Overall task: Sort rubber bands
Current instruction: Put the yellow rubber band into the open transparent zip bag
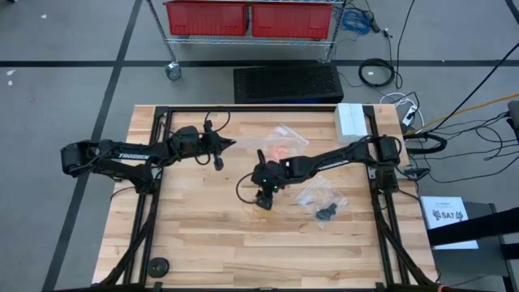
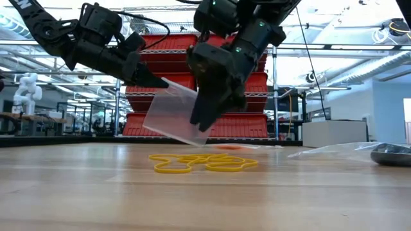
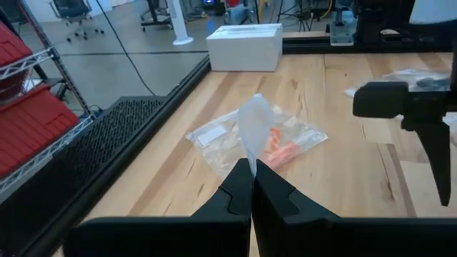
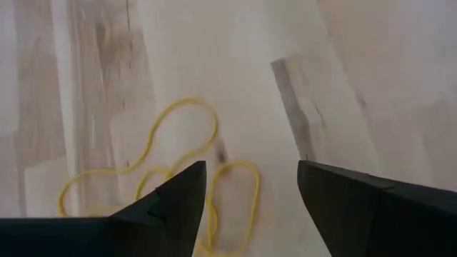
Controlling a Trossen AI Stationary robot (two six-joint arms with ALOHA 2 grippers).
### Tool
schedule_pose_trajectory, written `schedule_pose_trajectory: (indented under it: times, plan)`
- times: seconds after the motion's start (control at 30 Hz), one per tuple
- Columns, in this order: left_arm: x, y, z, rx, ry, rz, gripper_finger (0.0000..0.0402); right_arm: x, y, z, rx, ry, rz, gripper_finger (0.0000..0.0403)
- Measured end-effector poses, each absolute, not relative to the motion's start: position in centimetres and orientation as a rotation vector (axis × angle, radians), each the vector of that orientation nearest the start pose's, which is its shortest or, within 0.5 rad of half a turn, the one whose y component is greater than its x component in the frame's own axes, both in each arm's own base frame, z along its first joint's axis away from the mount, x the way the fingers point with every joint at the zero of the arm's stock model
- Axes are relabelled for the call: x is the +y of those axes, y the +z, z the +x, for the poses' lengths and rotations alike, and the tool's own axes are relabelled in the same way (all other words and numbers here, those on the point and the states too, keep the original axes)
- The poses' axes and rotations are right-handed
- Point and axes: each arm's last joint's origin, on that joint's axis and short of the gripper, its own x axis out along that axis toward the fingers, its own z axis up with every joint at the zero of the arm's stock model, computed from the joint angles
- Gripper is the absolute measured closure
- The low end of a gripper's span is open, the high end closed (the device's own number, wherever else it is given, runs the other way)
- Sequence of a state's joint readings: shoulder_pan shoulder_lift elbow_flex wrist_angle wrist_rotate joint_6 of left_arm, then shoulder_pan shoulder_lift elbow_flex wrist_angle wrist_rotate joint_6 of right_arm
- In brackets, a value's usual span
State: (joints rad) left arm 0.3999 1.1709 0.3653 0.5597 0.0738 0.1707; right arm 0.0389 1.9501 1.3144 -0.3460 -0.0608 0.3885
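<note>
The rubber bands need to be sorted into the clear bag. My right gripper should grab a yellow rubber band by its loop (image 4: 235,168) next.
Several yellow rubber bands (image 2: 199,163) lie in a loose heap on the wooden table (image 1: 203,235). They also show in the right wrist view as rubber bands (image 4: 178,164). My right gripper (image 4: 250,168) hangs open just above them, pointing steeply down, at mid-table (image 1: 263,199). My left gripper (image 3: 251,165) is shut on an empty clear bag (image 2: 173,119) held in the air left of the right gripper. A clear bag of orange bands (image 1: 280,150) and a clear bag of black bands (image 1: 324,203) lie flat on the table. My left gripper pinches the clear bag by a narrow bit of its upper edge (image 3: 250,153) between its two shut fingers. The fingers come nearly level from the table's left. The bag hangs tilted beyond and below the fingertips (image 2: 164,82), lifted clear of the table.
A white box (image 1: 353,120) stands at the table's far right corner. A small black disc (image 1: 158,265) lies near the front left corner. Black frame rails (image 1: 154,186) run along both sides. Bare wood lies toward the near edge.
</note>
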Motion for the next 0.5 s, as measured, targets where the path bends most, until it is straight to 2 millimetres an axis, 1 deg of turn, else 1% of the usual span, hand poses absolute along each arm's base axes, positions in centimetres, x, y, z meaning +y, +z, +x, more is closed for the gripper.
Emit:
schedule_pose_trajectory:
  times: [0.1,0.2,0.3,0.37,0.43,0.5]
  plan:
    - [8.4,18.8,20.7,0.267,0.300,0.087,0.0400,2.7,16.8,40.4,0.998,-0.123,0.349,0.0188]
    - [8.4,18.8,20.8,0.266,0.294,0.124,0.0400,3.5,16.2,40.3,1.022,-0.141,0.340,0.0188]
    - [8.4,18.8,20.8,0.270,0.295,0.112,0.0400,4.1,15.6,40.2,1.042,-0.149,0.345,0.0188]
    - [8.3,18.8,20.8,0.270,0.291,0.104,0.0400,4.6,15.2,40.2,1.045,-0.176,0.318,0.0188]
    - [8.2,18.8,20.8,0.266,0.287,0.106,0.0400,4.9,15.0,40.0,1.054,-0.216,0.290,0.0188]
    - [8.2,18.8,20.8,0.266,0.287,0.106,0.0400,5.0,14.7,40.1,1.053,-0.234,0.306,0.0188]
